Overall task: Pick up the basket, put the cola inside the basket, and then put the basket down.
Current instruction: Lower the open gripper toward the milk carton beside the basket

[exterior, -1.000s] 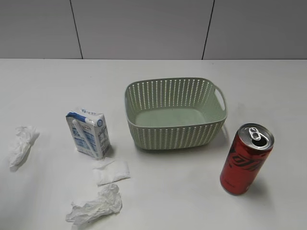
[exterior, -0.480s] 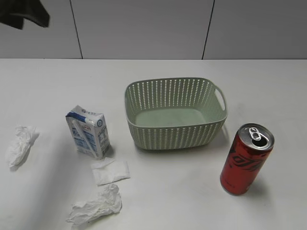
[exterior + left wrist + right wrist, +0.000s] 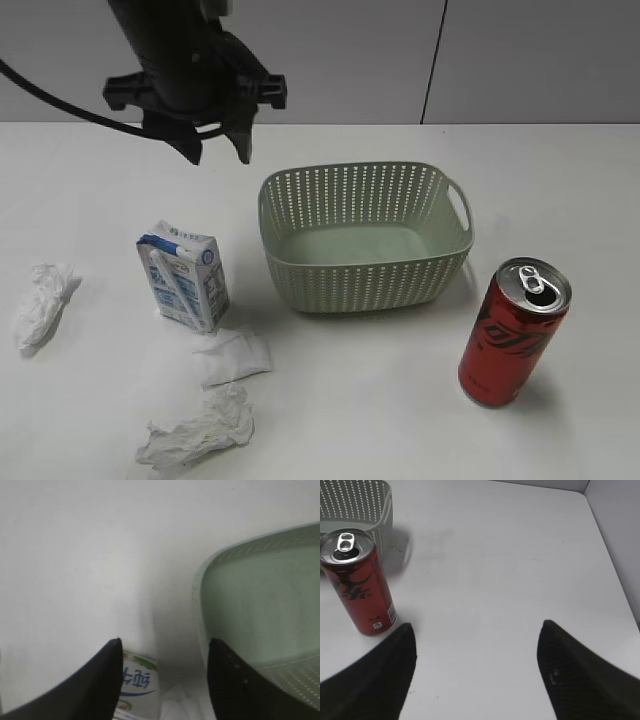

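Note:
Next, my left gripper grabs the basket by the rim of its short end. The basket is then ready to lift for the cola.
The pale sage-green basket stands empty at the table's middle; the left wrist view shows its rim, and its corner shows in the right wrist view. The red cola can stands upright to the basket's front right, also at the left of the right wrist view. My left gripper is open and empty, in the air above the table behind and left of the basket; its fingertips frame the gap between carton and basket. My right gripper is open and empty, over bare table right of the can; it does not show in the exterior view.
A blue-and-white milk carton stands left of the basket, also in the left wrist view. Crumpled white tissues lie at the far left, in front of the carton and near the front edge. A wall borders the table's right.
My left arm has come into the exterior view from the upper left and now hangs above the table behind the basket's left end. The basket, can and carton have not moved.

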Available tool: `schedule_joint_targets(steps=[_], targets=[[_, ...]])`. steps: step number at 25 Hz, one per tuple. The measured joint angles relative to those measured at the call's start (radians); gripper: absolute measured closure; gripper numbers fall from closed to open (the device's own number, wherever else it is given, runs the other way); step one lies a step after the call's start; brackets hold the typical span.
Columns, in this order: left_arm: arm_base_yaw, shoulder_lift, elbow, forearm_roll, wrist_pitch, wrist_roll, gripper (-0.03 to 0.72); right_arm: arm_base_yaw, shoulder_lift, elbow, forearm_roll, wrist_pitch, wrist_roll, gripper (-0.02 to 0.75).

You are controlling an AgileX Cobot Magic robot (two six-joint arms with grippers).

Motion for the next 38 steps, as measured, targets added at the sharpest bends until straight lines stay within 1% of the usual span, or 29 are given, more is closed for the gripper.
schedule_joint_targets(steps=[4, 10, 21, 23, 25, 26, 31, 33, 38], targets=[[-0.012, 0.074, -0.008, -0.038, -0.003, -0.055, 0.272, 0.000, 0.000, 0.000, 0.000, 0.000, 0.000, 0.167], [-0.015, 0.129, -0.010, -0.109, -0.038, -0.063, 0.272, 0.000, 0.000, 0.000, 0.000, 0.000, 0.000, 0.167], [-0.015, 0.223, -0.013, -0.140, -0.067, -0.072, 0.272, 0.000, 0.000, 0.000, 0.000, -0.001, 0.000, 0.167], [-0.015, 0.238, -0.015, -0.141, -0.068, -0.072, 0.286, 0.000, 0.000, 0.000, 0.000, -0.001, 0.000, 0.167], [-0.015, 0.245, -0.015, -0.141, -0.073, -0.072, 0.329, 0.000, 0.000, 0.000, 0.000, -0.001, 0.000, 0.167], [-0.015, 0.245, -0.015, -0.141, -0.075, -0.072, 0.362, 0.000, 0.000, 0.000, 0.000, -0.001, 0.000, 0.167], [-0.015, 0.245, -0.017, -0.142, -0.092, -0.072, 0.617, 0.000, 0.000, 0.000, 0.000, -0.001, 0.000, 0.167], [-0.015, 0.245, -0.017, -0.143, -0.097, -0.073, 0.682, 0.000, 0.000, 0.000, 0.000, -0.001, 0.000, 0.167], [-0.014, 0.244, -0.017, -0.145, -0.095, -0.073, 0.690, 0.000, 0.000, 0.000, 0.000, -0.001, 0.000, 0.167]])
